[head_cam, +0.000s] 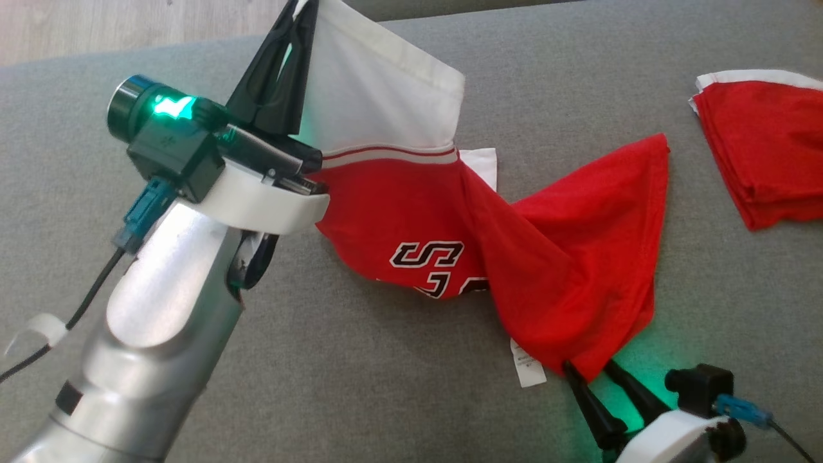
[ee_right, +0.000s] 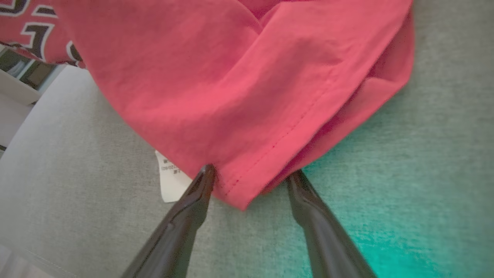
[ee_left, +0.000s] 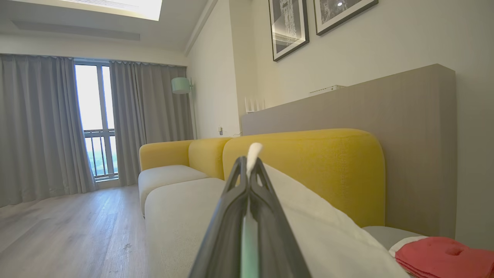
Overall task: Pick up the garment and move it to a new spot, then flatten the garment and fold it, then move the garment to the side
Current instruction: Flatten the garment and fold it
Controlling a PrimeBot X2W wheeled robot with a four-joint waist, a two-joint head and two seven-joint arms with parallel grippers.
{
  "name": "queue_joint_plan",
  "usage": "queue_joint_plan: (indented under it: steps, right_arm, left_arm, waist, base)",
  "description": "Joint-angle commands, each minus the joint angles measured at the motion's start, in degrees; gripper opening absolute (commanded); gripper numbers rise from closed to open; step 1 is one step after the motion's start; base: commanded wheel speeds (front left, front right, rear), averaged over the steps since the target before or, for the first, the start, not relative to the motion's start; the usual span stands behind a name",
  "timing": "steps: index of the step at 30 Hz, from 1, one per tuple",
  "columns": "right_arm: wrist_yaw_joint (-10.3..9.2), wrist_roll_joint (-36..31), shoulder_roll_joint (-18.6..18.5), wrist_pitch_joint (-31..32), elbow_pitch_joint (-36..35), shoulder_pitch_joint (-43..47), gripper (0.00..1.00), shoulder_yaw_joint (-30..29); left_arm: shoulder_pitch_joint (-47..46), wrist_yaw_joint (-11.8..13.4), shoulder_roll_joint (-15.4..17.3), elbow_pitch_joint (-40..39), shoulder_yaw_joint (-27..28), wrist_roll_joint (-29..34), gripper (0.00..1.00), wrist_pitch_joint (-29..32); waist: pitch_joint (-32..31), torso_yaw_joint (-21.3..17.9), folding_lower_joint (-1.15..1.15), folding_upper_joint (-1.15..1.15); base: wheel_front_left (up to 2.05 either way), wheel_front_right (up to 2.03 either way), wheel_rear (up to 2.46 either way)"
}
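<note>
The jersey's slack cloth (head_cam: 575, 266) lies across the cushion, and its hem corner sticks out. My right gripper should take hold of that red hem corner next.
The garment (head_cam: 559, 257) is a red jersey with a white sleeve and black-and-white lettering, draped across the grey cushion (head_cam: 386, 386). My left gripper (head_cam: 301, 13) is raised at the top of the head view, shut on the white sleeve edge. In the left wrist view that gripper (ee_left: 250, 162) pinches a bit of white cloth (ee_left: 254, 148) between its tips. My right gripper (head_cam: 589, 366) is open at the lower right, its fingers straddling the garment's red hem corner. In the right wrist view this gripper (ee_right: 251, 172) stands apart around the hem of the garment (ee_right: 239, 77). A white care label (ee_right: 171, 185) pokes out beside it.
A second red garment (head_cam: 759, 148) lies folded at the far right of the cushion, also seen as the red garment (ee_left: 444, 256) in the left wrist view. Wooden floor (head_cam: 96, 26) runs beyond the cushion's far edge. A yellow sofa backrest (ee_left: 308, 162) stands ahead of the left arm.
</note>
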Motion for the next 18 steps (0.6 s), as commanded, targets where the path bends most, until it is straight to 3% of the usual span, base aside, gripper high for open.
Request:
queue_joint_plan:
  steps: [1, 2, 4, 11, 18]
  right_arm:
    - [-0.04, 1.23, -1.2, 0.33, -0.97, -0.92, 0.72, 2.77]
    - [-0.04, 1.83, -1.2, -0.16, -1.02, -1.35, 0.45, 3.35]
    - [-0.04, 2.96, -1.24, -1.33, -1.15, -2.33, 0.0, 4.56]
    - [-0.04, 6.48, -3.73, -6.27, -4.25, -3.06, 0.0, 5.37]
    - [-0.04, 12.6, -9.12, -6.53, -17.46, 2.62, 0.0, 0.13]
  left_arm:
    - [-3.33, -0.14, 0.82, -1.12, 3.2, 0.57, 0.0, -0.23]
    - [-3.38, -0.28, 0.68, -0.92, 3.39, 0.69, 0.0, -0.23]
    - [-3.35, -0.6, 0.42, -0.49, 3.69, 0.98, 0.0, -0.23]
    - [-1.9, -1.69, 0.45, -0.06, 5.42, 1.66, 0.0, -0.23]
    - [3.09, -2.02, 1.25, -2.46, 7.23, 1.44, 0.0, -0.23]
  waist:
    - [0.31, 0.08, 0.0, 0.0]
    - [0.4, 0.08, 0.0, 0.0]
    - [0.44, 0.13, 0.0, 0.0]
    - [-1.63, 0.02, 0.0, 0.0]
    - [-5.94, -1.14, 0.0, 0.0]
  base:
    - [0.0, 0.0, 0.0]
    - [0.0, 0.0, 0.0]
    - [0.0, 0.0, 0.0]
    - [0.0, 0.0, 0.0]
    - [0.0, 0.0, 0.0]
